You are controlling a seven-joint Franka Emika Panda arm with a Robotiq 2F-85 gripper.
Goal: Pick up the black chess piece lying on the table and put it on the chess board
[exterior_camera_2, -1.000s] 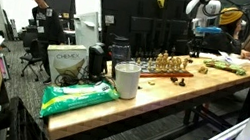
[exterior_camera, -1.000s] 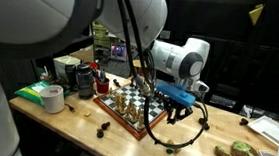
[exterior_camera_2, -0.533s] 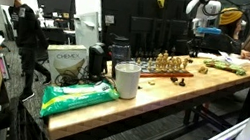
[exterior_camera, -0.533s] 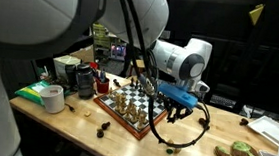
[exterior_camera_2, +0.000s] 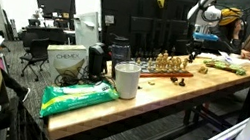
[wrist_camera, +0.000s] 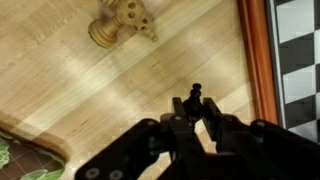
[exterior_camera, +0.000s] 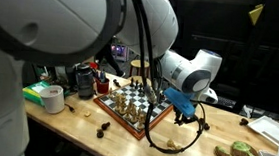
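Note:
My gripper moves the black chess piece (wrist_camera: pixel 195 94) down to the table beside the board next, before releasing it. My fingers hang above bare table, where the piece would fall if I opened now.
In the wrist view my gripper (wrist_camera: pixel 195 108) is shut on a small black chess piece (wrist_camera: pixel 195 94), whose knob sticks out past the fingertips above the bare wooden table. The chess board (wrist_camera: pixel 256 60), with its reddish-brown rim and checkered squares, lies just to the right of the gripper. In an exterior view the gripper (exterior_camera: pixel 189 111) hangs beside the board's near corner (exterior_camera: pixel 147 131), a little above the table. In the other exterior view the gripper (exterior_camera_2: pixel 202 39) is near the far end of the board (exterior_camera_2: pixel 153 72), not over it. The board carries several standing pieces.
A tan chess piece (wrist_camera: pixel 121 20) lies on the table ahead of the gripper. A black cable loop (exterior_camera: pixel 170 143) lies below the gripper. Small dark pieces (exterior_camera: pixel 102 131) lie before the board. A cup (exterior_camera_2: pixel 125 80) and a green bag (exterior_camera_2: pixel 78 97) stand along the table.
The arm and gripper have shifted a little sideways, away from the board, still holding the black piece. A person in the background has walked out of view.

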